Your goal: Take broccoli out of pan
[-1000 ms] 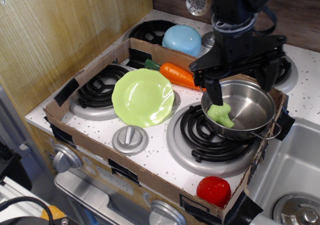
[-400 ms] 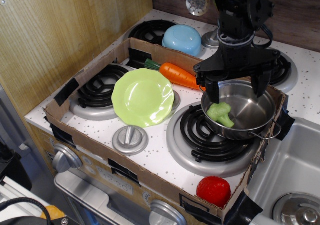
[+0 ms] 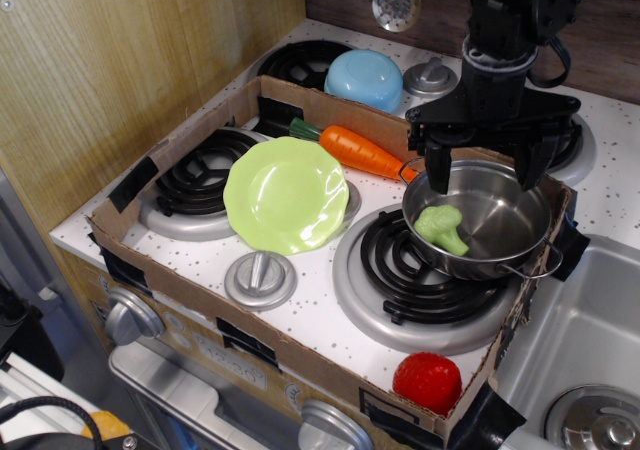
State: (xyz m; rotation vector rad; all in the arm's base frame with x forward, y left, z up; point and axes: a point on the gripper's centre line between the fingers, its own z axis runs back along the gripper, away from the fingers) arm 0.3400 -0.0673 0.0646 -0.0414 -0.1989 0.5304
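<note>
I should grab the broccoli by its bushy floret head next with my gripper. Then I can lift it out of the pan.
The broccoli lies on its side at the left of the shiny steel pan, which sits on the front right burner. My gripper hangs above the pan's far rim, its two black fingers spread wide and empty, a little behind and to the right of the broccoli. It touches nothing.
A lime-green plate sits left of the pan, an orange toy carrot behind it, a light blue bowl at the back. A red toy lies at the front. A cardboard frame rings the stove. A sink is at right.
My gripper has shifted slightly right and back, staying above the pan's far rim. The broccoli has not moved.
</note>
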